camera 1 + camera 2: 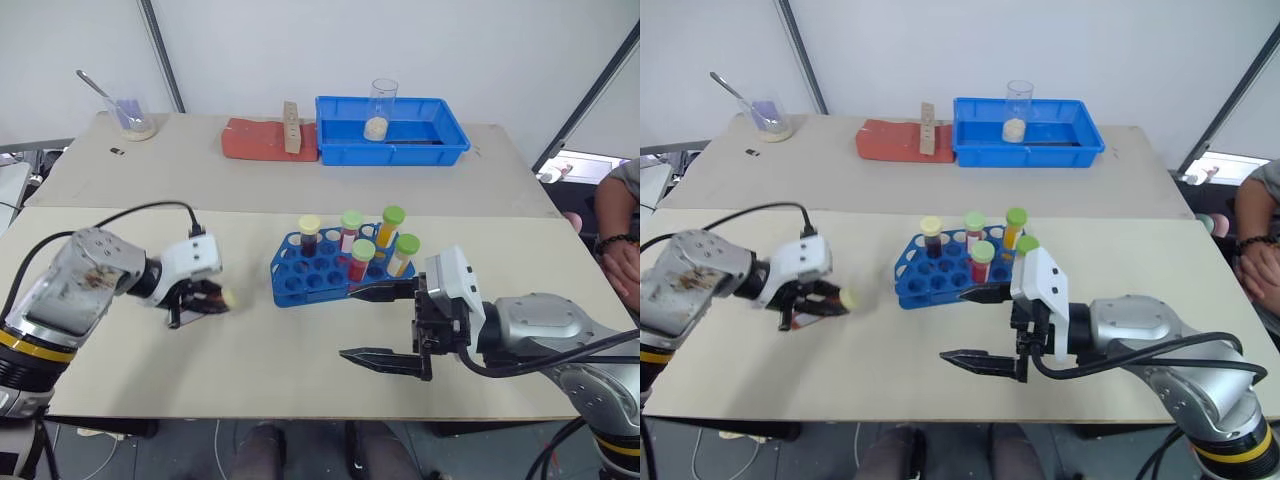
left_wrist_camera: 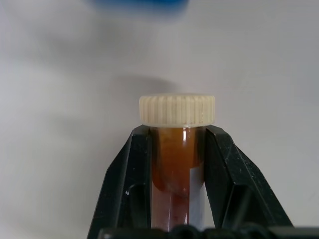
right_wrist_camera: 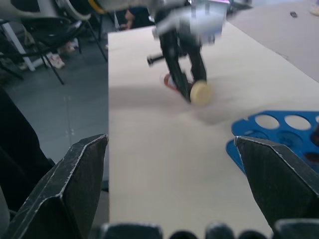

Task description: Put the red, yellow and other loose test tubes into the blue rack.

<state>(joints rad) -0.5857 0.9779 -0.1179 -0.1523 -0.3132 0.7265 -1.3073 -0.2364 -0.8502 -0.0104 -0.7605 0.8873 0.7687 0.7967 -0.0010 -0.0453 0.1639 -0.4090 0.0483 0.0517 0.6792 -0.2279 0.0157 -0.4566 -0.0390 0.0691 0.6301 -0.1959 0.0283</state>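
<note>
I need to keep holding the cream-capped test tube with my left gripper and should move it about 11 cm across, over the blue rack, and about 3 cm down before letting go, because the tube would drop on the tabletop if I opened now.
My left gripper (image 1: pixel 207 299) is shut on a test tube (image 2: pixel 177 164) with a cream cap (image 1: pixel 231 297) and dark red-brown liquid, held just above the table, left of the blue rack (image 1: pixel 291 289). The wrist view has the tube pinched between both black fingers (image 2: pixel 129 189), cap sticking out past the tips. Several capped tubes (image 1: pixel 391 226) with red and yellow liquid stand in the rack's far side; its near holes are empty. My right gripper (image 1: pixel 348 322) stands wide open in front of the rack's right end, pointing left, nothing between its fingers (image 3: pixel 75 174).
At the back of the far table sit a blue tray (image 1: pixel 440 140) with a clear beaker (image 1: pixel 380 108), a red block (image 1: pixel 255 140) with a wooden strip, and a glass with a spoon (image 1: pixel 130 118). A person's arm (image 1: pixel 615 235) shows at the right edge.
</note>
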